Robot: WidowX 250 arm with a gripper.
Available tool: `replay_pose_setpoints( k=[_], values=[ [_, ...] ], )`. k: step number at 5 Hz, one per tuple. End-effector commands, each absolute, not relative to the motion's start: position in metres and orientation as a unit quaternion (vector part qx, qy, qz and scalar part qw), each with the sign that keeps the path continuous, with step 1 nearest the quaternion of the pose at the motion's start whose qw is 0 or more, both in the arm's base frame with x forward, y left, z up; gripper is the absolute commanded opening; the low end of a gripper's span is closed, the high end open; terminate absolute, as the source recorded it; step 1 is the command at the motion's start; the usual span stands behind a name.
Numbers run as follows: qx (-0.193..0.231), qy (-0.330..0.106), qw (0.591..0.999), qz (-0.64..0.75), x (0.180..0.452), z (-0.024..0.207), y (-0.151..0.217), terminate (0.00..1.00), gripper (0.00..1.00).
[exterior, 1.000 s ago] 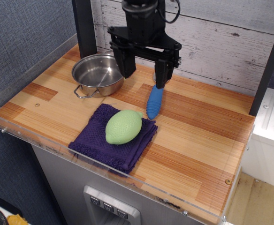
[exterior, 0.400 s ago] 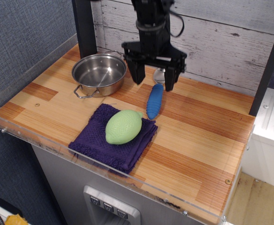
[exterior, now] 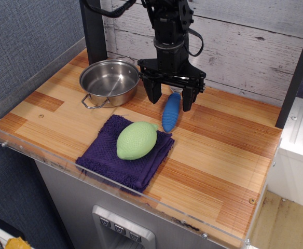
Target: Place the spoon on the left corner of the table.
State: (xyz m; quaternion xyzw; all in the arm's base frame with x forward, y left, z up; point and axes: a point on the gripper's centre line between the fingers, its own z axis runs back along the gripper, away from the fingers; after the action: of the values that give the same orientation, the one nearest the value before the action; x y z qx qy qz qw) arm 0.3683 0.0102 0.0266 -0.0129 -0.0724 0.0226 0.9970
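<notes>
My gripper will next grab the spoon by the neck end of its blue handle (exterior: 174, 97) to place it on the table's corner.
The spoon (exterior: 170, 112) lies on the wooden table (exterior: 219, 140) near the back middle, its thick ribbed blue handle pointing toward the front. Its silver bowl is hidden behind the gripper. My black gripper (exterior: 170, 102) hangs open over the far end of the handle, one finger (exterior: 154, 95) to the left of it and one to the right. The fingers are low, close to the tabletop. The table's left corner (exterior: 16, 124) lies far to the front left.
A steel pot (exterior: 109, 81) stands at the back left. A purple cloth (exterior: 126, 152) with a green lemon-shaped object (exterior: 136, 140) on it lies in front of the spoon. A clear acrylic rim (exterior: 115, 184) edges the table. A black post (exterior: 93, 31) stands behind the pot.
The gripper has turned, shifted right and come down, so its open fingers now straddle the far end of the spoon's handle. The spoon has not moved.
</notes>
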Motion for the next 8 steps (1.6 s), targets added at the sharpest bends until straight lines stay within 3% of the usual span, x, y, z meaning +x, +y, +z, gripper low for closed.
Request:
replay_pose_setpoints(
  k=[1,3,4,6,7,8],
  values=[
    [-0.010,-0.085,0.996,0.027,0.381,0.027,0.011,0.00,1.00],
    [0.000,-0.069,0.997,0.025,0.379,0.014,0.008,0.00,1.00],
    [0.004,-0.068,0.997,0.024,0.376,0.016,0.006,0.00,0.00],
    [-0.011,-0.075,0.997,0.019,0.370,0.031,0.004,0.00,0.00],
    [-0.034,-0.103,0.994,0.026,0.372,0.052,0.006,0.00,0.00],
    [-0.040,-0.161,0.986,0.021,0.384,0.085,0.006,0.00,0.00]
  ],
)
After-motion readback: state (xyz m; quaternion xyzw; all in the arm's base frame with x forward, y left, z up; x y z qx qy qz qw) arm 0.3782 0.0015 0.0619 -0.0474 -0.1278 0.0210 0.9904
